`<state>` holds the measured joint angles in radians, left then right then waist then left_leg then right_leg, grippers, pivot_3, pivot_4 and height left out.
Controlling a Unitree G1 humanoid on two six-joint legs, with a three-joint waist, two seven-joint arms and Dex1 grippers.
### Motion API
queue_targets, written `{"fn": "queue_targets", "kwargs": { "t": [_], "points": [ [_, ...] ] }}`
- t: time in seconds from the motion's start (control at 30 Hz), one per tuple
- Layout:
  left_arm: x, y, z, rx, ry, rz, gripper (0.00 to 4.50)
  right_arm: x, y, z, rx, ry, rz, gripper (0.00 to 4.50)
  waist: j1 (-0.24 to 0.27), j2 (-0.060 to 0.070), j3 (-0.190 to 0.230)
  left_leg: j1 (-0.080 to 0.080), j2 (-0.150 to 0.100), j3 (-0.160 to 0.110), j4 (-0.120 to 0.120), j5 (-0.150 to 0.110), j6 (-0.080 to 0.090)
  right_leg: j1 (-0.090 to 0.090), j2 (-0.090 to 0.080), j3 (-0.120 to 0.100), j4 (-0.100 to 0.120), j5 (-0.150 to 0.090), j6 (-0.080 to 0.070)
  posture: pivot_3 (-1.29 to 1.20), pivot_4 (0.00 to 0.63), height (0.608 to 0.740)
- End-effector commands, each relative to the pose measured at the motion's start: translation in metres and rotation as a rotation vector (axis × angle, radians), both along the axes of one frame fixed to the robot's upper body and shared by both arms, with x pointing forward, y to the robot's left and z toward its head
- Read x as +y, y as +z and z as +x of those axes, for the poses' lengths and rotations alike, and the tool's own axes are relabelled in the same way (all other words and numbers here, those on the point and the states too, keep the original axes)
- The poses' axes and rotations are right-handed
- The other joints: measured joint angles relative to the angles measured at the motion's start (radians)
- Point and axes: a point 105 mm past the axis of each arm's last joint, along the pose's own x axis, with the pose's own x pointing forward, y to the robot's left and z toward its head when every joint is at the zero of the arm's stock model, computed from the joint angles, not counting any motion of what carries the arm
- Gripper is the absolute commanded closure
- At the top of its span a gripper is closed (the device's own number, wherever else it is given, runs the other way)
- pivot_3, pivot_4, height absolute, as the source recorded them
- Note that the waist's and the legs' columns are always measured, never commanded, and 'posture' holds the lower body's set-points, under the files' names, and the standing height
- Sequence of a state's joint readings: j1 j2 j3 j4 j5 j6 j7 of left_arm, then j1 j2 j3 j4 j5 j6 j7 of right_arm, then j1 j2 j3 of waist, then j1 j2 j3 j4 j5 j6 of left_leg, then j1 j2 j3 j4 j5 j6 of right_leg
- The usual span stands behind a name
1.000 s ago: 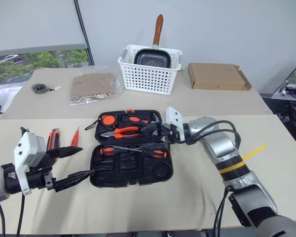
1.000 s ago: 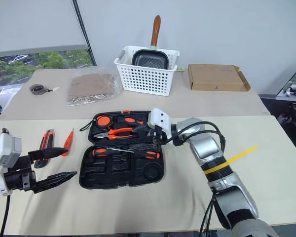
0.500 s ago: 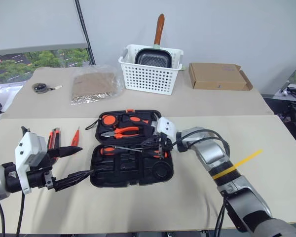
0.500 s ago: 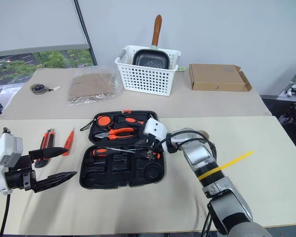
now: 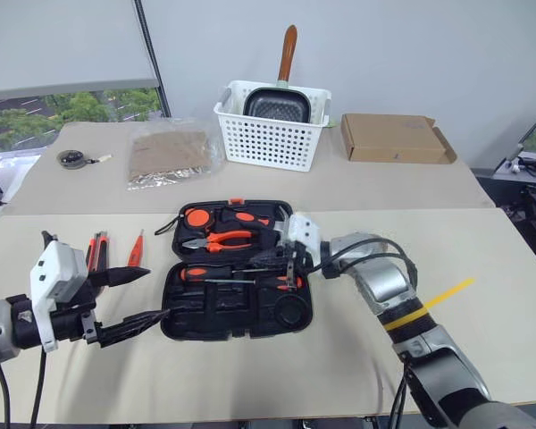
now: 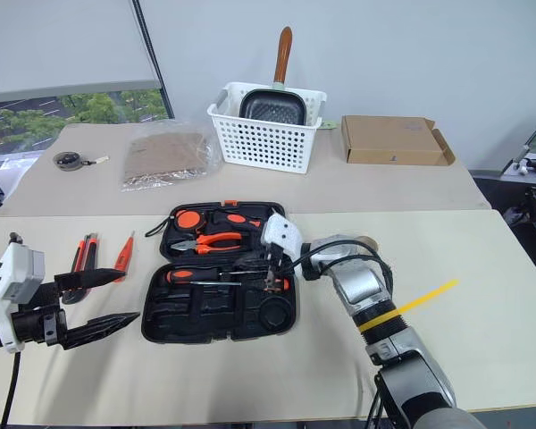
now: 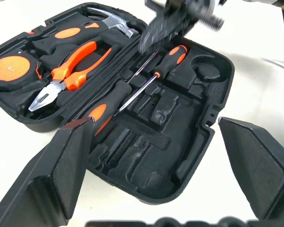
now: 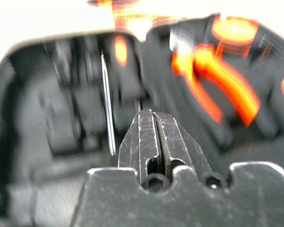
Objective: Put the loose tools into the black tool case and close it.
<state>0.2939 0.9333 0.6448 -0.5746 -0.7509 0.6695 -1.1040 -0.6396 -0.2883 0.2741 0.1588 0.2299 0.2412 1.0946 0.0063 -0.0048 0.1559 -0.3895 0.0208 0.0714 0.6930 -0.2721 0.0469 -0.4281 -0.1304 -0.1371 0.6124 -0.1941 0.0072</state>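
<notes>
My left gripper grabs the slim orange screwdriver by its orange handle next, since the screwdriver ends in a bare pointed tip.
The black tool case lies open in the middle of the table. Two long screwdrivers lie side by side in its near half, handles at opposite ends. My right gripper hovers just over the right end of that half, its fingers pressed together with nothing between them. An orange-black utility knife and a slim orange screwdriver lie on the table left of the case. My left gripper stands open near them, pointing at the case's left side.
Orange pliers, a hammer and a round tape measure fill the case's far half. At the back stand a white basket with a pan, a cardboard box, a plastic bag and a dark disc.
My right gripper has shut and dipped slightly toward the near half of the case. The left arm has stayed still.
</notes>
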Motion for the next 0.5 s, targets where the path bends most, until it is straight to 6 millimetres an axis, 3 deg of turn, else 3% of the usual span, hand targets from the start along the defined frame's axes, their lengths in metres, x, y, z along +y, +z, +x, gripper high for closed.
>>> {"fn": "queue_targets", "kwargs": {
  "t": [0.03,0.17,0.27,0.4,0.5],
  "points": [
    [-0.002,0.005,0.000,-0.032,-0.021,0.008,0.00,-0.005,-0.006,-0.006,-0.022,0.027,-0.043,4.43,0.001,0.000,0.000,0.000,0.000,0.000,0.000,0.000,0.000,0.000,0.000,0.000,0.000,0.000,0.000,0.00,0.150,0.700],
    [-0.002,0.004,0.001,-0.033,-0.024,0.008,0.00,-0.023,-0.056,-0.006,-0.006,0.003,-0.321,4.43,0.004,0.000,0.000,0.000,-0.001,0.000,0.000,-0.002,0.000,0.000,0.000,0.003,0.000,-0.001,-0.002,0.00,0.150,0.700],
    [-0.001,0.004,0.001,-0.032,-0.024,0.008,0.00,-0.031,-0.072,-0.007,0.005,-0.005,-0.414,4.43,0.003,0.001,-0.001,0.002,-0.003,0.003,0.000,-0.005,-0.002,0.000,0.001,0.010,0.001,-0.001,-0.002,0.00,0.150,0.700],
    [0.001,0.003,0.001,-0.030,-0.006,0.005,0.00,-0.025,-0.058,-0.002,-0.020,-0.040,-0.340,4.43,0.007,0.000,-0.001,0.006,-0.003,0.003,0.000,-0.006,-0.001,0.002,0.001,0.010,0.000,-0.001,-0.002,0.00,0.150,0.700],
    [0.009,0.000,0.006,-0.042,0.071,-0.044,0.00,-0.010,-0.023,0.000,-0.063,-0.040,-0.127,4.43,0.004,-0.001,-0.001,0.006,-0.003,0.003,0.001,-0.007,-0.002,0.001,0.001,0.012,0.000,-0.002,-0.002,0.00,0.150,0.700]
  ]
}}
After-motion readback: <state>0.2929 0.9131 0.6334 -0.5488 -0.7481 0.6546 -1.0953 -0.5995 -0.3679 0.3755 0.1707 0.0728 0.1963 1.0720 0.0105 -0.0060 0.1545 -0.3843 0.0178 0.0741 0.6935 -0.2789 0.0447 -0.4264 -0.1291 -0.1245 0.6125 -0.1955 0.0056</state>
